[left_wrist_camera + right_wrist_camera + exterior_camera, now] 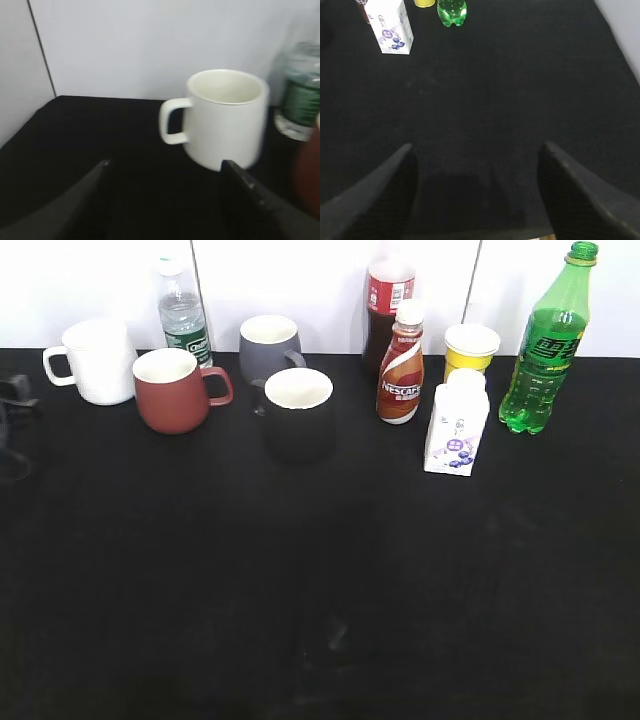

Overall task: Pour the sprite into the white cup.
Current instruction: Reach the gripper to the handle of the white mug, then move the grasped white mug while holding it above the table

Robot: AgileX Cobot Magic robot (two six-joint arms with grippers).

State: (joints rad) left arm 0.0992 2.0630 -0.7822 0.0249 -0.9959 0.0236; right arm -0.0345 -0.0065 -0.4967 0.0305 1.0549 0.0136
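Observation:
The white cup needs to stay steady for the sprite (pixel 548 350), so the left gripper should next grip the cup by its looped handle (pixel 54 366).
The sprite (pixel 548 350), a tall green bottle with a green cap, stands upright at the back right; its base shows at the top of the right wrist view (pixel 452 11). The white cup (pixel 100 362) stands at the back left with its handle to the left. In the left wrist view the white cup (pixel 225 117) is just ahead of my left gripper (pixel 165 165), which is open and empty, low over the black table. My right gripper (pixel 477 147) is open and empty near the table's front edge, far from the sprite.
Along the back stand a water bottle (pixel 183 315), a red-brown mug (pixel 175 390), a grey mug (pixel 270 348), a dark mug with a white inside (pixel 298 410), a cola bottle (pixel 388 310), a Nescafe bottle (pixel 401 365), a yellow cup (pixel 470 350) and a white carton (pixel 457 425).

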